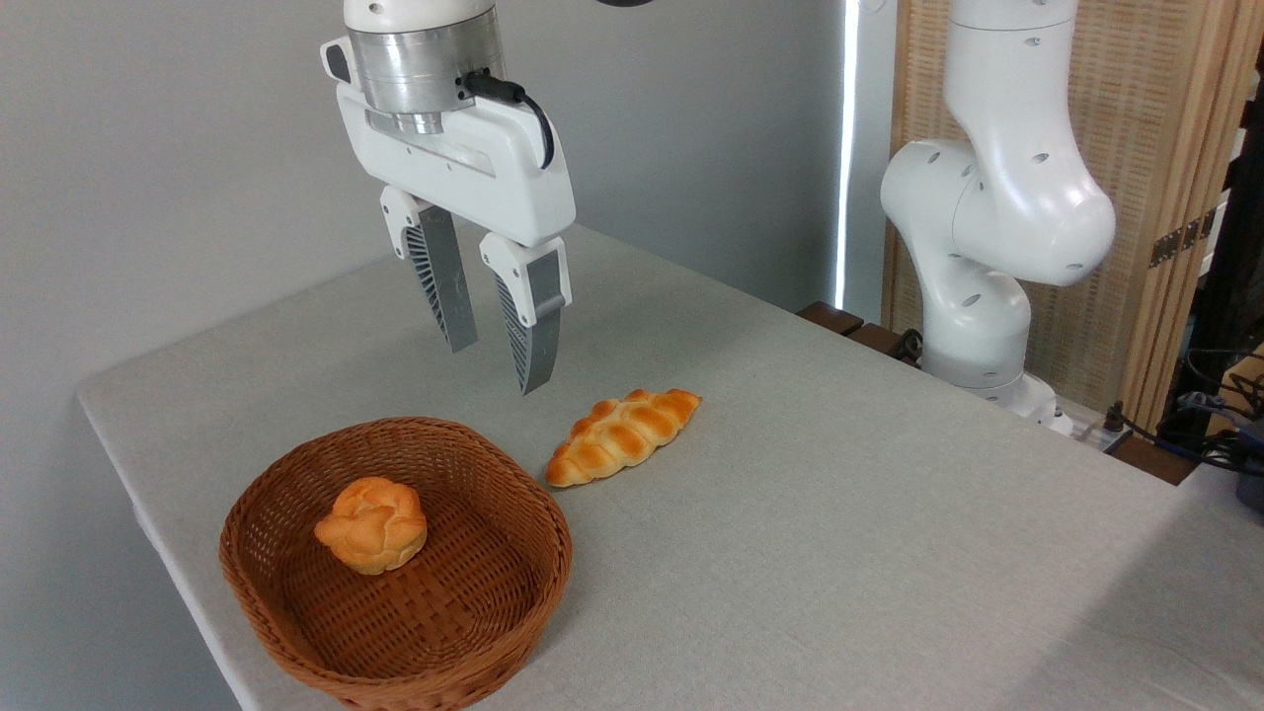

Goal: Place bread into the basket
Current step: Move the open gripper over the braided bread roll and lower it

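Note:
The bread is long with narrowing, pointed ends. My gripper should next grab it across its thick middle (623, 437) to keep it level.
The bread (622, 435), a long braided golden-orange loaf with pointed ends, lies on the grey table just right of the basket's far rim. The basket (296, 612) is a shallow round brown wicker one at the table's front left. My gripper (497, 368) hangs open in the air above the table, behind the basket and up-left of the loaf, with nothing between its fingers.
A small round knotted bun (372, 524) sits inside the basket. The arm's white base (978, 286) stands at the table's far right edge. Cables (1205, 425) lie at the far right. The table's left edge runs close past the basket.

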Tool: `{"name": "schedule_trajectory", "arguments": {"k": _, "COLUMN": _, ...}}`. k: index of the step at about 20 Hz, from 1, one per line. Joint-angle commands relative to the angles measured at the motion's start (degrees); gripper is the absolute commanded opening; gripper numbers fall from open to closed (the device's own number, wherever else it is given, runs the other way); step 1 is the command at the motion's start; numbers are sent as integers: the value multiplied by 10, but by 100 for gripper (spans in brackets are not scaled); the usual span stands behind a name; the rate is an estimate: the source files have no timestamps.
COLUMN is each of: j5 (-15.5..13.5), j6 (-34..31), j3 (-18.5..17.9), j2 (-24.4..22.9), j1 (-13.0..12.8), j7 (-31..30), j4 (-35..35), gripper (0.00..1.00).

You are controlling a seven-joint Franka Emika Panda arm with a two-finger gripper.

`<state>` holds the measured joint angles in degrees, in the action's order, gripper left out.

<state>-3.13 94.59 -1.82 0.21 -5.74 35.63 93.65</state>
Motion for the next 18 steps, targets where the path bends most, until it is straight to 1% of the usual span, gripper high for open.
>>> {"name": "schedule_trajectory", "arguments": {"k": 1, "j5": 8, "j6": -9, "j3": 1, "j2": -3, "j1": -1, "j7": 6, "j4": -2, "gripper": 100}}
{"name": "schedule_trajectory", "arguments": {"k": 12, "j5": 6, "j6": -3, "j3": 1, "j2": -8, "j1": -1, "j7": 7, "j4": 7, "gripper": 100}}
{"name": "schedule_trajectory", "arguments": {"k": 13, "j5": 4, "j6": 9, "j3": 1, "j2": -15, "j1": -1, "j7": 7, "j4": 23, "gripper": 100}}
{"name": "schedule_trajectory", "arguments": {"k": 15, "j5": 1, "j6": 45, "j3": 1, "j2": -44, "j1": -1, "j7": 6, "j4": 69, "gripper": 100}}
{"name": "schedule_trajectory", "arguments": {"k": 18, "j5": -3, "j6": 79, "j3": 4, "j2": -87, "j1": -4, "j7": 6, "j4": 138, "gripper": 100}}
